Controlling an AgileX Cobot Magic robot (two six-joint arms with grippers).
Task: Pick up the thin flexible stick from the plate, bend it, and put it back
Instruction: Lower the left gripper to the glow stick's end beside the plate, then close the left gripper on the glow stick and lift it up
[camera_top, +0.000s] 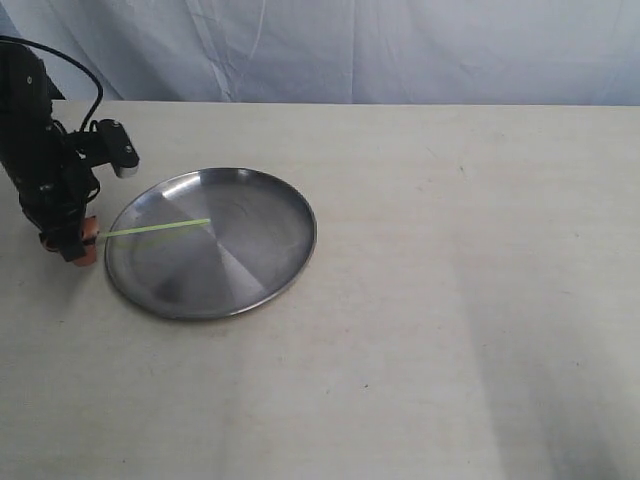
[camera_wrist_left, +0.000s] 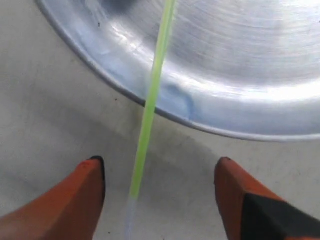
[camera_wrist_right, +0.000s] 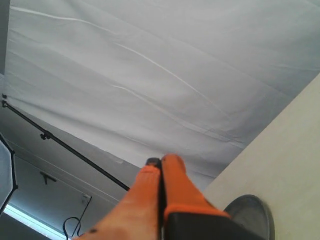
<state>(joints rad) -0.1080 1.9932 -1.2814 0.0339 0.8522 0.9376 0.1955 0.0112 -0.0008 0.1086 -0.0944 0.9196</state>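
My left gripper picks up the thin flexible stick by its end overhanging the plate's rim (camera_wrist_left: 165, 107) next, to bend the stick.
The thin flexible stick (camera_top: 157, 229) is pale yellow-green and straight, lying from the middle of the steel plate (camera_top: 260, 255) out over its left rim. In the left wrist view the stick (camera_wrist_left: 152, 95) crosses the plate rim (camera_wrist_left: 165, 107) and its end runs between my orange fingers (camera_wrist_left: 82, 192). My left gripper (camera_wrist_left: 160, 167) is open at the plate's left edge, low over the table, astride the stick's overhanging end without touching it. In the exterior view the left gripper (camera_top: 78, 243) sits just left of the plate. My right gripper (camera_wrist_right: 161, 162) is shut on nothing, pointing level toward the backdrop.
The beige table (camera_top: 450, 300) stretches to the right of the plate. A white cloth backdrop (camera_top: 350, 50) hangs behind the table. The right wrist view shows the backdrop (camera_wrist_right: 150, 75), a black pole and the steel plate lying on the table.
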